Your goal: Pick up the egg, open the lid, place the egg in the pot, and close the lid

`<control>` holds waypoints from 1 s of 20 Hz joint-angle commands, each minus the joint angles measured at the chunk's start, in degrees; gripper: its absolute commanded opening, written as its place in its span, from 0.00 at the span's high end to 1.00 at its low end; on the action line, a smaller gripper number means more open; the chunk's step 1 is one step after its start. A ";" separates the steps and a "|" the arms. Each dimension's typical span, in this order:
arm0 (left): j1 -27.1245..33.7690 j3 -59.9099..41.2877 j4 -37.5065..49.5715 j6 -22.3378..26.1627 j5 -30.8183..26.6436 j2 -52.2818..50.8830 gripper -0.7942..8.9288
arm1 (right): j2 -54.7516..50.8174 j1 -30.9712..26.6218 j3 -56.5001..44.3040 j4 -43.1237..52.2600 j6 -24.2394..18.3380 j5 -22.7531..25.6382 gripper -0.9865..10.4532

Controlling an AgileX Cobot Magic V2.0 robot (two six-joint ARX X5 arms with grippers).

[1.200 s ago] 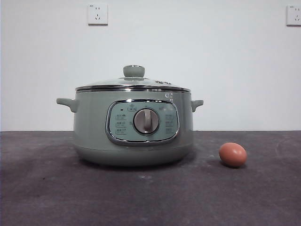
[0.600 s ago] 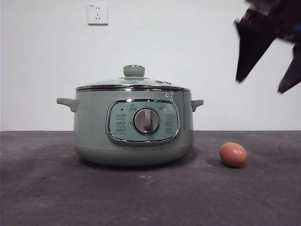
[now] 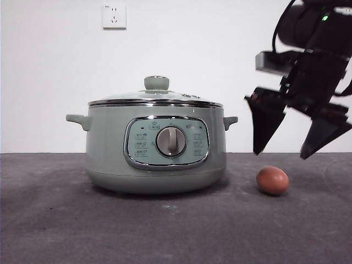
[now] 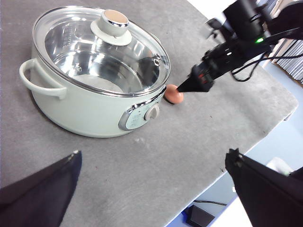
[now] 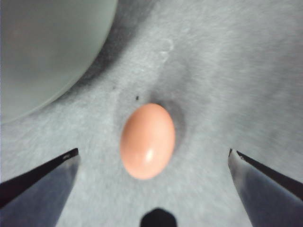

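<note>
My left gripper should next grab the glass lid by its round knob (image 3: pixel 157 83) to open it, since the lid spreads across the whole pot (image 3: pixel 157 146) and is wider than my fingertips.
The reddish-brown egg (image 3: pixel 272 180) lies on the dark table to the right of the sage-green pot (image 3: pixel 157 146). The glass lid (image 3: pixel 156 97) with its green knob sits shut on the pot. My right gripper (image 3: pixel 281 154) is open and hangs just above the egg, one jaw on each side; in the right wrist view the egg (image 5: pixel 147 140) lies between its jaws (image 5: pixel 151 189). My left gripper (image 4: pixel 156 189) is open and empty, high above the table in front of the pot (image 4: pixel 90 90). The left wrist view also shows the egg (image 4: pixel 173 95).
The pot's curved green wall (image 4: pixel 265 127) runs close to the egg's side. Wall sockets (image 3: pixel 114 16) are on the white wall behind the pot. The pot's side handles (image 3: pixel 78 121) stick out left and right.
My right arm has come down from the top right corner to just above the egg. The egg, pot and lid have not moved.
</note>
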 commanded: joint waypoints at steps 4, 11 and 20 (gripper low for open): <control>0.04 0.15 0.11 0.61 0.04 0.00 0.21 | 4.87 0.98 0.04 1.53 1.81 0.35 0.49; 0.04 0.15 0.11 0.61 0.02 0.00 0.21 | 7.04 0.98 0.04 2.84 2.54 0.07 0.73; 0.04 0.15 0.61 0.61 0.02 1.33 0.21 | 4.46 0.90 0.07 1.05 3.41 -0.09 0.93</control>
